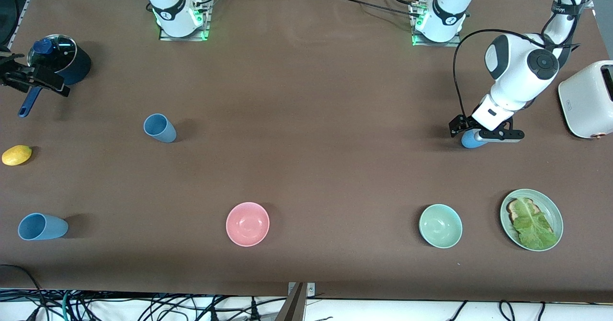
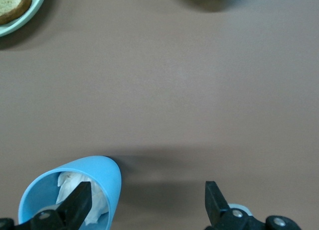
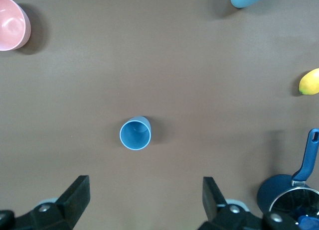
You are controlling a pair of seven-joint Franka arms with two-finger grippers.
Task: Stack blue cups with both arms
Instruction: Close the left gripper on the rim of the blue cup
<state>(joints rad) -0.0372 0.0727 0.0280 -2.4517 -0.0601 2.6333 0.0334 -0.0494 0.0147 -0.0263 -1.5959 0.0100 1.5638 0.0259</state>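
The cup with something white inside should be grabbed next with my left gripper by its rim [image 2: 110, 206], so that the blue cups can be stacked.
Three light-blue cups stand on the brown table. One cup [image 1: 470, 140] is at the left arm's end, and my left gripper [image 1: 482, 134] is down on it. In the left wrist view this cup [image 2: 107, 177] has something white inside. One finger [image 2: 79, 202] is inside its rim and the other is wide apart outside, so my left gripper [image 2: 147, 202] is open. A second cup [image 1: 160, 128] stands toward the right arm's end and shows in the right wrist view [image 3: 135, 133]. A third cup [image 1: 42, 226] is nearer the front camera. My right gripper [image 1: 28, 77] is open and empty, up over the pot's handle.
A dark-blue long-handled pot [image 1: 60, 60] and a lemon [image 1: 17, 154] are at the right arm's end. A pink bowl [image 1: 247, 223], a green bowl [image 1: 440, 225] and a green plate [image 1: 558, 215] with toast and lettuce sit near the front camera. A white toaster [image 1: 586, 98] stands beside the left arm.
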